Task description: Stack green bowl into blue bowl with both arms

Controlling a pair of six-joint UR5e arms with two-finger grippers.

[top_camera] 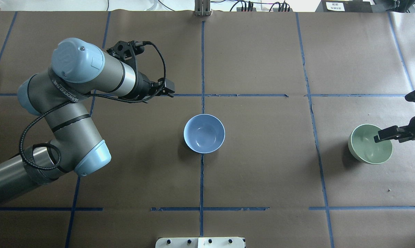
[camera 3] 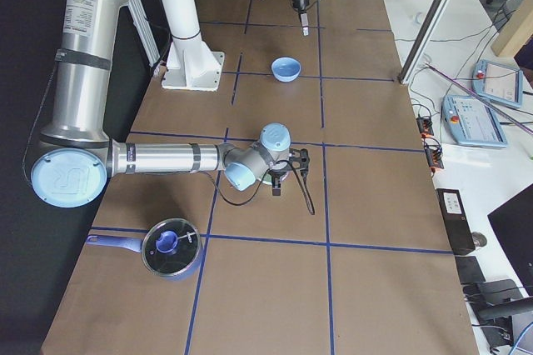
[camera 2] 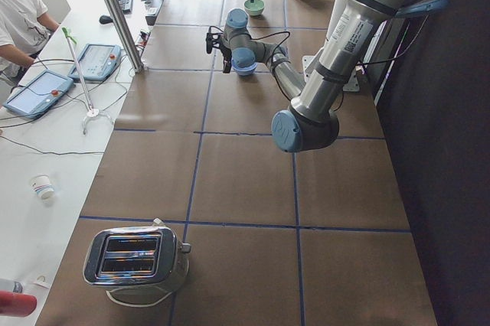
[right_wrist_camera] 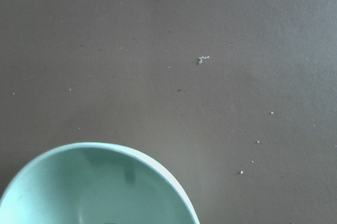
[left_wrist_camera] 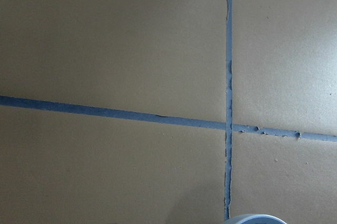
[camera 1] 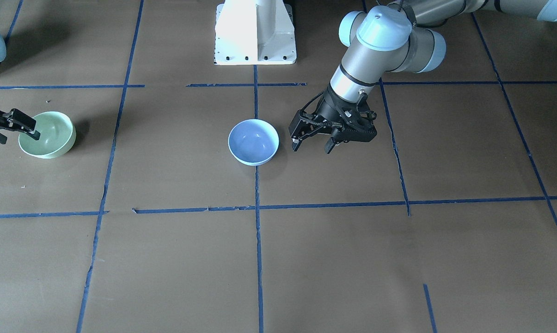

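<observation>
My right gripper grabs the green bowl by its rim (camera 1: 60, 115) next, to stack the green bowl into the blue bowl (camera 1: 253, 141).
The green bowl (camera 1: 52, 134) stands upright at the table's end on my right side, and it also shows in the overhead view (top_camera: 367, 146). My right gripper (camera 1: 18, 137) is open and straddles its outer rim, with one finger (top_camera: 383, 134) inside the bowl and the other outside. The right wrist view shows the bowl's rim (right_wrist_camera: 95, 182) and part of its inside. The blue bowl (camera 1: 253, 141) sits empty at the table's middle (top_camera: 204, 133). My left gripper (camera 1: 312, 147) is open and empty. It hovers well above the table beside the blue bowl on my left side, clear of it.
The white pedestal base (camera 1: 255, 32) stands behind the blue bowl. A toaster (camera 2: 138, 257) sits at the table's left end and a lidded pot (camera 3: 171, 247) at the right end. Blue tape lines cross the brown table. An operator (camera 2: 19, 12) sits at a side desk.
</observation>
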